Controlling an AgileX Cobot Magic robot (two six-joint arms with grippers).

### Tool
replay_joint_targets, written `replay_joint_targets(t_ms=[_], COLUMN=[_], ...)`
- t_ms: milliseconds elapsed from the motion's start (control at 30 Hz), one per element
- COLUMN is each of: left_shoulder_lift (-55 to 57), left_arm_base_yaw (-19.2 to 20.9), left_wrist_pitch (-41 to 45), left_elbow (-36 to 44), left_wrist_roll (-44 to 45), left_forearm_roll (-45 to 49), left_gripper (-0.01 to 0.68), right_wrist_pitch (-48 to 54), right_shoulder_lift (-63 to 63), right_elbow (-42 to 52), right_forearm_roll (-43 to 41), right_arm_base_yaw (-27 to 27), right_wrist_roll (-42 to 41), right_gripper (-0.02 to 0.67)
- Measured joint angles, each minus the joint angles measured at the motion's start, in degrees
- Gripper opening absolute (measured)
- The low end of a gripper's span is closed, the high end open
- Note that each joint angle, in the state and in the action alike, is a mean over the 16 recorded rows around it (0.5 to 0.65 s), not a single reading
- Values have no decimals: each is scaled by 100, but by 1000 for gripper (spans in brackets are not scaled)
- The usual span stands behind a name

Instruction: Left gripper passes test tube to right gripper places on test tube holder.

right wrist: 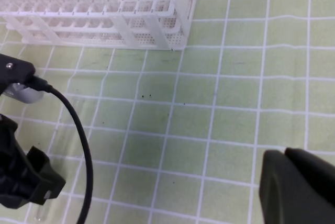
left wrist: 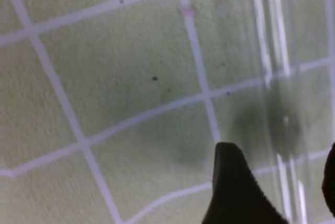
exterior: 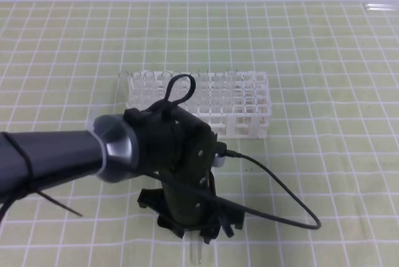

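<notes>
The left gripper grabs the test tube (left wrist: 280, 103) by its lower end (left wrist: 291, 185) next, to pass it to my right gripper for the holder.
My left gripper (exterior: 198, 233) points down at the green checked mat near the front edge, on its dark grey arm. In the left wrist view its jaws stand open, one finger (left wrist: 235, 192) left of the test tube (left wrist: 280, 103) and the other at the frame's right edge. The clear tube lies on the mat between them, and its end shows below the claw (exterior: 198, 253). The white test tube holder (exterior: 199, 101) stands behind the arm with rows of clear tubes. My right gripper (right wrist: 287, 157) is shut with nothing in it, low over the mat to the right, outside the exterior high view.
A black cable (exterior: 280, 192) loops from the left wrist across the mat to the right. The holder's near corner (right wrist: 180, 25) appears at the top of the right wrist view, with the left claw (right wrist: 21, 182) at its left edge.
</notes>
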Motion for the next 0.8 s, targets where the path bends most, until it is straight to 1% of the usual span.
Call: replay_joint_targets(t_ms=[200, 433, 667, 800], left_shoulder_lift=[148, 230, 236, 223], left_arm_base_yaw=[-5, -7, -5, -2], left_wrist_pitch=[-44, -75, -28, 20], left_elbow=[-10, -15, -14, -7], left_wrist_roll=[-2, 14, 112, 183], left_forearm_roll=[108, 236, 358, 452], left_gripper=[312, 262, 181, 122], right_wrist_pitch=[-9, -19, -19, -19], right_shoulder_lift=[0, 0, 0, 0], right_elbow=[0, 0, 0, 0], right_forearm_roll=[-1, -2, -3, -3], right_arm_base_yaw=[0, 0, 0, 0], right_wrist_roll=[-4, -52, -115, -146], right_gripper=[-16, -16, -16, -16])
